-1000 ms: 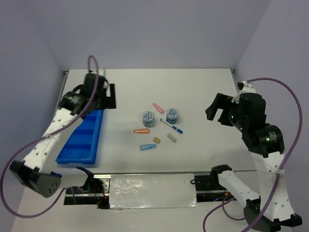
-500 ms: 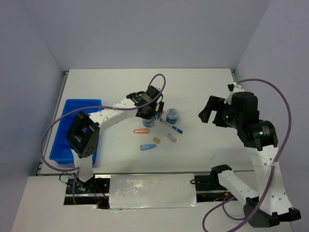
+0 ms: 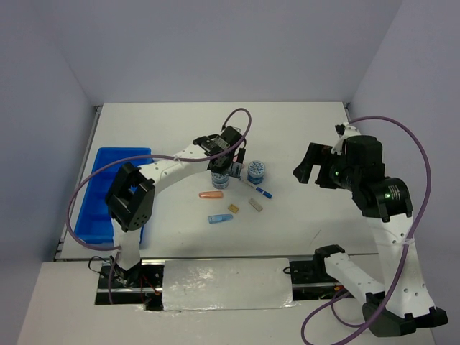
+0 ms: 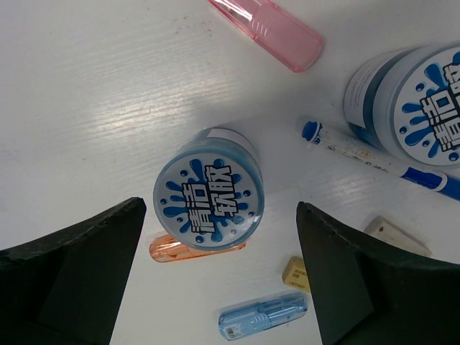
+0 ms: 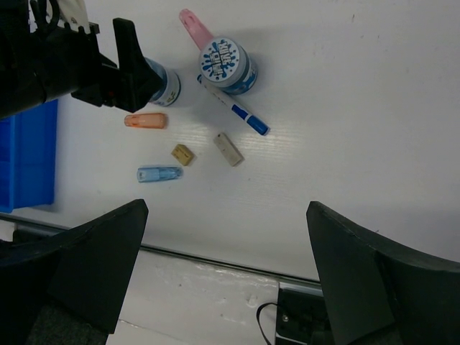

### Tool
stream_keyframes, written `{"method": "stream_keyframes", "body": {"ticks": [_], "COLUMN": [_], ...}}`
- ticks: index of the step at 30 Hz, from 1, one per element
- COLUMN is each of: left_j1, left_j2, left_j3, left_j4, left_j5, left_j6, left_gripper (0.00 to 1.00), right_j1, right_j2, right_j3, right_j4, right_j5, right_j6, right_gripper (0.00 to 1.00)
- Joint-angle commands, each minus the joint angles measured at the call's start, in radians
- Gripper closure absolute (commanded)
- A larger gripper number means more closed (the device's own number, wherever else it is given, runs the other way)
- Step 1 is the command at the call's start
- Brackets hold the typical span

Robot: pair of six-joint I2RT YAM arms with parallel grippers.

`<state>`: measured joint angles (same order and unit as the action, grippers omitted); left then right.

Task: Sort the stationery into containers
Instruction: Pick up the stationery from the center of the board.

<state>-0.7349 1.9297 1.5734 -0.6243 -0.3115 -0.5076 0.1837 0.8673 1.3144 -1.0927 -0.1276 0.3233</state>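
Note:
The tub's lid is still below the fingers, so it is too early to close, and my left gripper lowers before closing on the lid.
My left gripper is open and hovers over the left patterned tub, which stands between its fingers in the left wrist view. The second tub stands to the right, with the white pen with blue cap lying in front of it. An orange stick, a light-blue stick, a tan block and a grey block lie nearer me. The pink stick lies beyond the tubs. My right gripper is open and empty, high at the right.
The bright blue compartment tray lies at the table's left edge, partly hidden behind the left arm. The table's front edge with a metal rail runs below the right gripper.
My left arm has swung from above the blue tray to the middle of the table, over the left tub. My right gripper has drifted slightly left.

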Motion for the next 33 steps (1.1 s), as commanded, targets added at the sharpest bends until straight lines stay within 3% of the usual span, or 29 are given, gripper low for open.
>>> {"method": "stream_keyframes", "body": {"ticks": [1,20,24,32,33], "left_j1": [0.002,0.042,0.045,0.046,0.046], "left_j2": [-0.017,0.032,0.043,0.052,0.049], "left_j3": [0.037,-0.013,-0.024,-0.023,-0.021], "left_j4": [-0.012,0.05,0.06,0.051,0.049], "left_j5": [-0.052,-0.009,0.018,0.048,0.048], "left_j6": [0.012,0.02,0.023,0.018,0.024], "left_gripper": [0.01,0.05,0.17,0.17,0.26], "right_j1": [0.003,0.003,0.005,0.005,0.003], "right_j2": [0.004,0.016,0.018,0.029,0.027], "right_j3": [-0.007,-0.017,-0.017,0.022,0.022], "right_j4": [0.036,0.045,0.045,0.036,0.037], "right_j5": [-0.014,-0.052,-0.056,-0.053,-0.056], "right_j6": [-0.021,-0.018,-0.017,-0.018,-0.017], "right_gripper": [0.0,0.0,0.0,0.0,0.0]}}
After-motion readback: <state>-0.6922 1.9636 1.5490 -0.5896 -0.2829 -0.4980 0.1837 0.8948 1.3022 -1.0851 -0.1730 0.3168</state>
